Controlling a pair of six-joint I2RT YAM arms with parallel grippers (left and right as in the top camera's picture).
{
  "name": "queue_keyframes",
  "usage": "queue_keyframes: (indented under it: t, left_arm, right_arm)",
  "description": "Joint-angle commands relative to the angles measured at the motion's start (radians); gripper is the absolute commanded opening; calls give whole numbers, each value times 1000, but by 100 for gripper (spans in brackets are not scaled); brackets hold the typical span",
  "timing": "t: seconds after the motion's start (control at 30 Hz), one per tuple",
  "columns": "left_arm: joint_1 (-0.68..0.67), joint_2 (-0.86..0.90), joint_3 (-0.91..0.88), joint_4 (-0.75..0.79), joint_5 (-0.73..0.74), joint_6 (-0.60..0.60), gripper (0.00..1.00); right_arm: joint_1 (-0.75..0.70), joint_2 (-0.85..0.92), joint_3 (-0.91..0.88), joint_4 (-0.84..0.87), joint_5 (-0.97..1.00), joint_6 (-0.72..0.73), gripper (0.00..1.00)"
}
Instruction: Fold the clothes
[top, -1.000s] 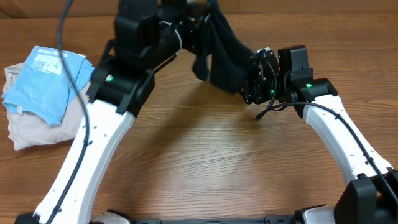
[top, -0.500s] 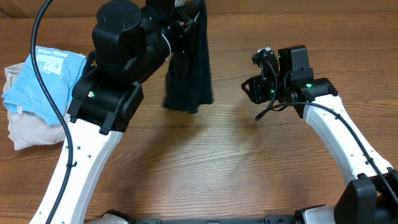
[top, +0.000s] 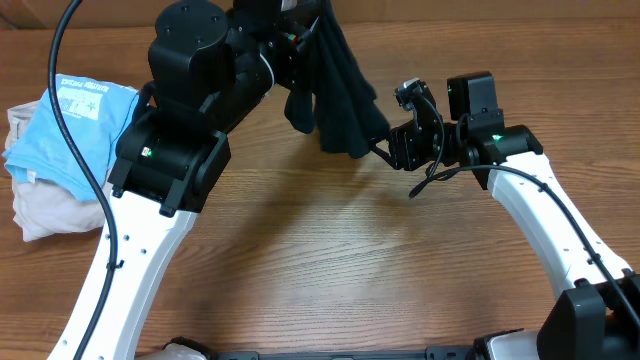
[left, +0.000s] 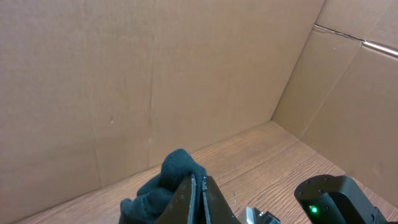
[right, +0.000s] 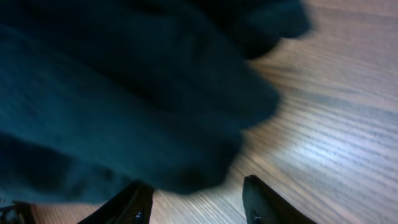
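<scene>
My right gripper grabs the hanging black garment by its lowest fold at the garment's edge next, to spread it out for folding.
The clothes, one black garment (top: 335, 95), hang bunched above the table from my left gripper (top: 318, 18), raised at the back centre. In the left wrist view that gripper (left: 198, 182) is shut on a fold of the black fabric (left: 175, 171). My right gripper (top: 382, 150) reaches in from the right at the garment's lower right edge. Seen from the right wrist, its jaws (right: 196, 200) stand open. The dark cloth (right: 124, 93) fills the view above them, and its lowest fold dips just ahead of the gap, not pinched.
A light blue shirt with a white patch (top: 75, 125) lies on a beige garment (top: 50, 210) at the table's left edge. A black cable (top: 85, 150) loops over them. Cardboard walls (left: 155, 74) stand behind the table.
The left arm shifted left, and the garment swung away from the right gripper, then back against it. The right jaws narrowed somewhat.
</scene>
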Motion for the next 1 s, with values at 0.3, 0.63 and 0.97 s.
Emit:
queue_keyframes:
  t: [0.3, 0.63, 0.97]
  left_arm:
    - [-2, -6, 24, -6, -13, 19, 5]
    - [-2, -4, 24, -11, -13, 19, 5]
    - [-2, -4, 24, -3, -13, 19, 5]
  right_arm:
    - [5, 0, -2, 31, -81, -14, 57]
    - [11, 0, -2, 27, -151, -16, 62]
    - [86, 0, -2, 58, -65, -46, 66]
